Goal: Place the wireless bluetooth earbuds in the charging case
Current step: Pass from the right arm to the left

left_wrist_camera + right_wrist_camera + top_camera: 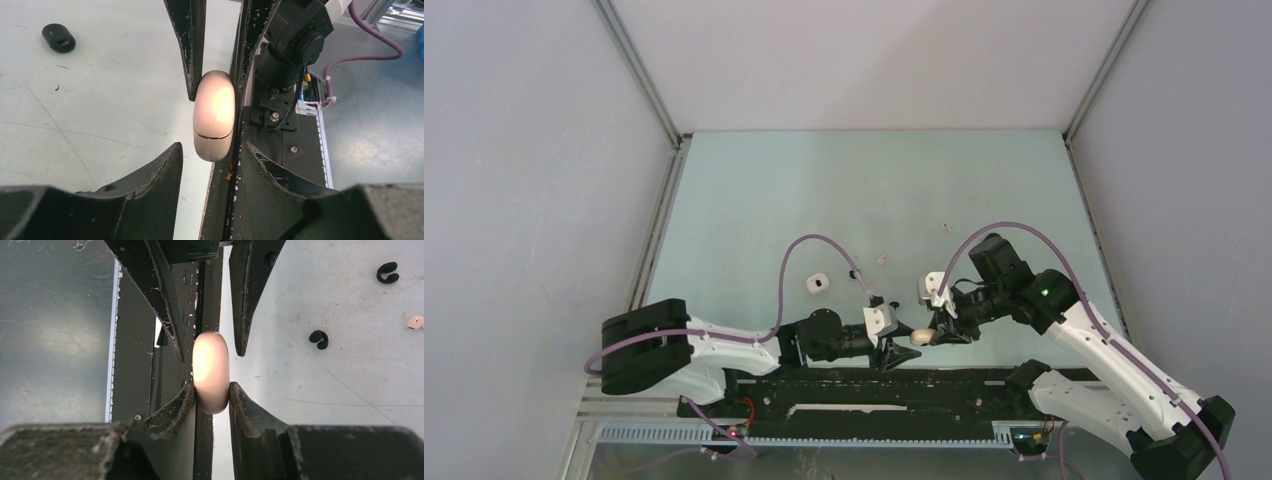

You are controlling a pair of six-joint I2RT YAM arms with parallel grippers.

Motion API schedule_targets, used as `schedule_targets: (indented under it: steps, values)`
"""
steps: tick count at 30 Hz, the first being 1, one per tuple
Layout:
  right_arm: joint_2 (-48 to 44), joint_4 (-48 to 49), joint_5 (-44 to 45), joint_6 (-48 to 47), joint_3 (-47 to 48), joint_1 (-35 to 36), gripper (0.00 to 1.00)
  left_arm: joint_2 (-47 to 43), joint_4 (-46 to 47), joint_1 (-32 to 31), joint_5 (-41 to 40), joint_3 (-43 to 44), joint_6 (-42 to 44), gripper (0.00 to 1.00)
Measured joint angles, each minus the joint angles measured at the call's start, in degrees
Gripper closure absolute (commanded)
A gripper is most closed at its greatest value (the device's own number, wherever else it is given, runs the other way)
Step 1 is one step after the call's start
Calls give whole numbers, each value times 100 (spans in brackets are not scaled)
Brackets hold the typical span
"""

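Observation:
My left gripper closes next, which would catch the case's rounded end below the gold seam (916,338), since that end is centred between my fingers.
A closed beige pebble-shaped charging case (921,335) with a gold seam hangs above the table's near edge. My right gripper (937,332) is shut on one end of it, its jaws pressed on both sides in the right wrist view (211,386). My left gripper (901,347) is open. In the left wrist view (212,145) its jaws straddle the case's (214,117) other end with gaps on both sides. Loose earbuds lie on the table: two black ones (319,339) (387,272) and a beige one (415,321), which also shows from above (882,259).
A small white case (817,284) with a dark inside lies left of centre. A small black rounded object (58,37) lies on the table. A tiny white piece (946,228) lies farther back. The black base rail (874,385) runs under the grippers.

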Motion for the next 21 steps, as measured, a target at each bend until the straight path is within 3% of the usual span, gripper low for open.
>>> schedule_targets:
  steps: [16,21]
  values:
    - [63,13,223,44,0,92,82,219,376,0,28,0,-24,56]
    - [105,13,219,109,0,94,82,299,485,2,42,0,-61,70]
